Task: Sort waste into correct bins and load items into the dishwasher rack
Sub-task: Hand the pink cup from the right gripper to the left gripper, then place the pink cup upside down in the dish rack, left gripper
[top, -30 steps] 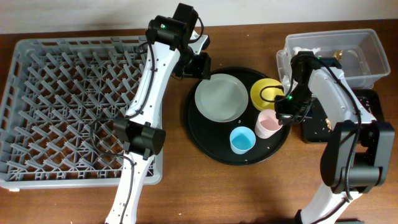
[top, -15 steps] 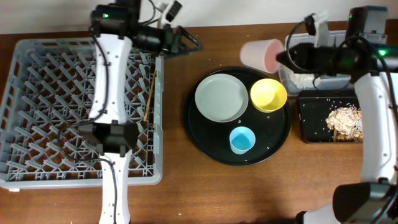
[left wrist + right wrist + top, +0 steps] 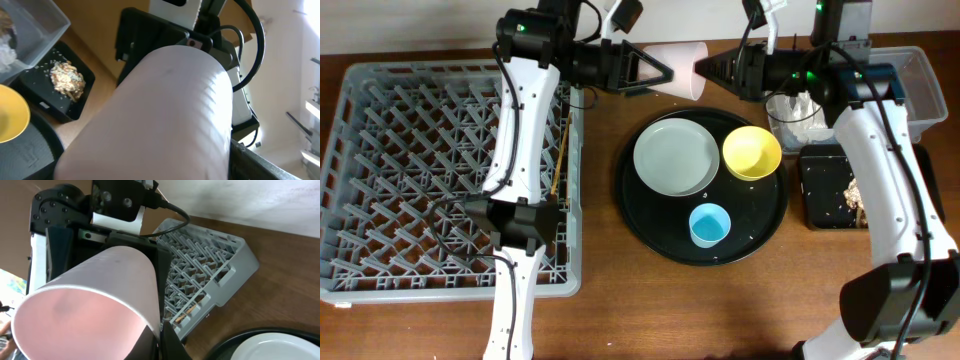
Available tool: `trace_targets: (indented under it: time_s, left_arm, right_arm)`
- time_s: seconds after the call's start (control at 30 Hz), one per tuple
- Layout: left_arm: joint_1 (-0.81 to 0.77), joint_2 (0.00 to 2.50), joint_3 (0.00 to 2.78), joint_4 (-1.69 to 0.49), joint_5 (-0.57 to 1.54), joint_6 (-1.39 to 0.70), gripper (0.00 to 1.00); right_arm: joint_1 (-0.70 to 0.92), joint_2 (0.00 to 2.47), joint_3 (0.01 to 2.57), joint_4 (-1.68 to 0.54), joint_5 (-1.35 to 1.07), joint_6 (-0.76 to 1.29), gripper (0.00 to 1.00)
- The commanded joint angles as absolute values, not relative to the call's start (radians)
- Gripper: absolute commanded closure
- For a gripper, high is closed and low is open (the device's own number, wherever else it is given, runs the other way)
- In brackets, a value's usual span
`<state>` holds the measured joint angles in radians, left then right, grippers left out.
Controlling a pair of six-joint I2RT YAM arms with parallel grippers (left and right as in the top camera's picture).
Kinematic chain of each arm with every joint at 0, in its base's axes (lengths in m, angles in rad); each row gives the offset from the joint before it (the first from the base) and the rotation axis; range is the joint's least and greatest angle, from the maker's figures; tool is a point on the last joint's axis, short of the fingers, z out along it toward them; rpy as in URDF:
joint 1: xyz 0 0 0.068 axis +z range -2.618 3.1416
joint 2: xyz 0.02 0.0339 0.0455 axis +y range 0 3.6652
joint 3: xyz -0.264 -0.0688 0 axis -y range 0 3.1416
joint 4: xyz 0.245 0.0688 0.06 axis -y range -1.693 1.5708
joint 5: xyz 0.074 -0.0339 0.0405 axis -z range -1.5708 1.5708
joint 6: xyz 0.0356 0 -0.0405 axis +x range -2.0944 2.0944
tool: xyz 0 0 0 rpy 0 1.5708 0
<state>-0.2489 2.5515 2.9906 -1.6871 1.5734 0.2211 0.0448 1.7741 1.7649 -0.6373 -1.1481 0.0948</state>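
My left gripper grabs the pink cup by its base next, leaving the cup's rim free to load the cup opening-first into the dishwasher rack.
The pink cup hangs on its side in the air behind the round tray, between my two grippers. My right gripper is shut on its rim; the right wrist view shows the fingers pinching the cup wall. My left gripper is at the cup's base. The cup fills the left wrist view against one finger, so I cannot tell its grip. The grey-green plate, yellow bowl and blue cup sit on the tray. The dishwasher rack is at left.
The round black tray is mid-table. The clear tub holds white tissue. The shallow black tray holds food scraps. Wooden chopsticks lie in the rack's right side.
My right gripper carried the pink cup up and left from the tray. My left gripper swung right from the rack's back edge to meet the cup's base.
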Motion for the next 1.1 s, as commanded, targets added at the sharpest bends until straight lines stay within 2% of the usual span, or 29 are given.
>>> trace_targets:
  time_s: [0.0, 0.13, 0.23, 0.27, 0.4, 0.47, 1.0, 1.07]
  left_arm:
    - [-0.255, 2.524, 3.008, -1.688, 1.574, 0.241, 0.28]
    - [-0.255, 2.524, 3.008, -1.688, 1.574, 0.241, 0.37]
    - [-0.254, 2.524, 3.008, -1.687, 1.574, 0.241, 0.39]
    - [-0.254, 2.524, 3.008, -1.685, 1.574, 0.241, 0.38]
    - [-0.253, 2.524, 3.008, -1.680, 1.574, 0.241, 0.18]
    - [-0.252, 2.524, 3.008, -1.679, 1.574, 0.241, 0.16]
    - [-0.204, 2.524, 3.008, -1.672, 1.574, 0.229, 0.19]
    - [-0.204, 2.524, 3.008, -1.669, 1.574, 0.229, 0.23]
  right_arm:
    - [0.087, 1.782, 1.763, -0.627, -1.170, 0.113, 0.96]
    - [0.085, 1.784, 1.763, -0.628, -1.168, 0.113, 0.96]
    - [0.085, 1.785, 1.763, -0.649, -1.169, 0.113, 0.96]
    - [0.085, 1.785, 1.763, -0.656, -1.171, 0.113, 0.96]
    - [0.093, 1.786, 1.763, -0.656, -1.184, 0.113, 0.96]
    - [0.092, 1.786, 1.763, -0.645, -1.208, 0.113, 0.96]
    - [0.093, 1.786, 1.763, -0.646, -1.261, 0.113, 0.96]
    - [0.093, 1.786, 1.763, -0.646, -1.261, 0.113, 0.96]
